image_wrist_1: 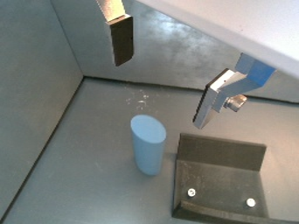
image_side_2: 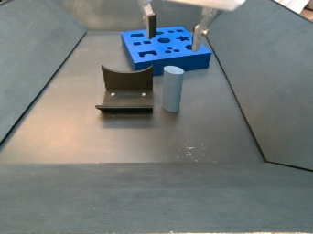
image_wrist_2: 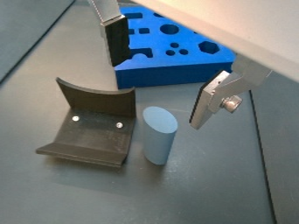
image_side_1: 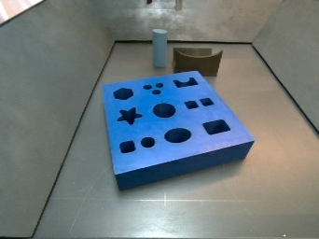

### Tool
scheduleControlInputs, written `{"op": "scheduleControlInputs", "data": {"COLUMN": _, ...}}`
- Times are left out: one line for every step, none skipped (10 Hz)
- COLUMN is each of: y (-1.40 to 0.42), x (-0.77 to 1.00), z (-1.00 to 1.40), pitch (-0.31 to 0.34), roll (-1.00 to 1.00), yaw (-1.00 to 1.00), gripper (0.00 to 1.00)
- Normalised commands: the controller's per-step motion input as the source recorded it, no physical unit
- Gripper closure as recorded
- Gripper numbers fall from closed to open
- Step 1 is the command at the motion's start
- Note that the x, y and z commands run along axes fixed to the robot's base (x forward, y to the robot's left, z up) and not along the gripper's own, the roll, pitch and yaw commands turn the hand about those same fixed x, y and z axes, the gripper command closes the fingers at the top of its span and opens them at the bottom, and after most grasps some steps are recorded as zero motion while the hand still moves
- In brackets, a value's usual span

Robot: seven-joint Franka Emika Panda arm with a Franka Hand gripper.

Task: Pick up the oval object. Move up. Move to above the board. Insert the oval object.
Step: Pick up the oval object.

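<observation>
The oval object's bottom end has to stay free to go into the board, so my gripper next needs to grab the object by its top end.
The oval object is a light grey-blue peg standing upright on the grey floor. It also shows in the wrist view and in both side views. The board is a thick bright-blue block with many cutouts, lying apart from the peg. My gripper is open and empty. It hangs above the peg with one finger to each side, clear of its top. In a side view only its fingertips show at the picture's edge.
The dark fixture stands right beside the peg, its curved back towards the board. Grey walls slope up around the floor on all sides.
</observation>
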Motion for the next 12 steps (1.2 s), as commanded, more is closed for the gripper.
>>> {"op": "scheduleControlInputs", "data": {"y": -0.01, "x": 0.16, "z": -0.99, "pitch": -0.109, "roll": 0.0, "yaw": 0.23, "gripper": 0.0}}
{"op": "scheduleControlInputs", "data": {"y": -0.1, "x": 0.2, "z": -0.8, "pitch": -0.12, "roll": 0.0, "yaw": 0.03, "gripper": 0.0}}
{"op": "scheduleControlInputs", "data": {"y": -0.13, "x": 0.27, "z": -0.56, "pitch": -0.119, "roll": 0.0, "yaw": -0.02, "gripper": 0.0}}
{"op": "scheduleControlInputs", "data": {"y": -0.08, "x": 0.23, "z": -0.28, "pitch": -0.064, "roll": 0.0, "yaw": -0.03, "gripper": 0.0}}
{"op": "scheduleControlInputs", "data": {"y": 0.0, "x": 0.0, "z": -0.03, "pitch": 0.0, "roll": 0.03, "yaw": 0.0, "gripper": 0.0}}
{"op": "scheduleControlInputs", "data": {"y": -0.03, "x": -0.15, "z": -0.71, "pitch": -0.109, "roll": 0.14, "yaw": 0.0, "gripper": 0.0}}
{"op": "scheduleControlInputs", "data": {"y": -0.07, "x": -0.11, "z": -0.82, "pitch": -0.141, "roll": 0.11, "yaw": 0.0, "gripper": 0.0}}
{"op": "scheduleControlInputs", "data": {"y": -0.08, "x": -0.08, "z": -0.73, "pitch": -0.126, "roll": 0.1, "yaw": 0.0, "gripper": 0.0}}
{"op": "scheduleControlInputs", "data": {"y": 0.0, "x": 0.0, "z": -0.08, "pitch": -0.019, "roll": 0.0, "yaw": 0.0, "gripper": 0.0}}
{"op": "scheduleControlInputs", "data": {"y": 0.0, "x": 0.0, "z": -0.04, "pitch": 0.0, "roll": 0.0, "yaw": 0.0, "gripper": 0.0}}
{"op": "scheduleControlInputs", "data": {"y": 0.0, "x": -0.21, "z": -0.57, "pitch": -0.114, "roll": 0.1, "yaw": 0.0, "gripper": 0.0}}
{"op": "scheduleControlInputs", "data": {"y": 0.0, "x": -0.18, "z": -0.38, "pitch": -0.1, "roll": 0.04, "yaw": 0.0, "gripper": 0.0}}
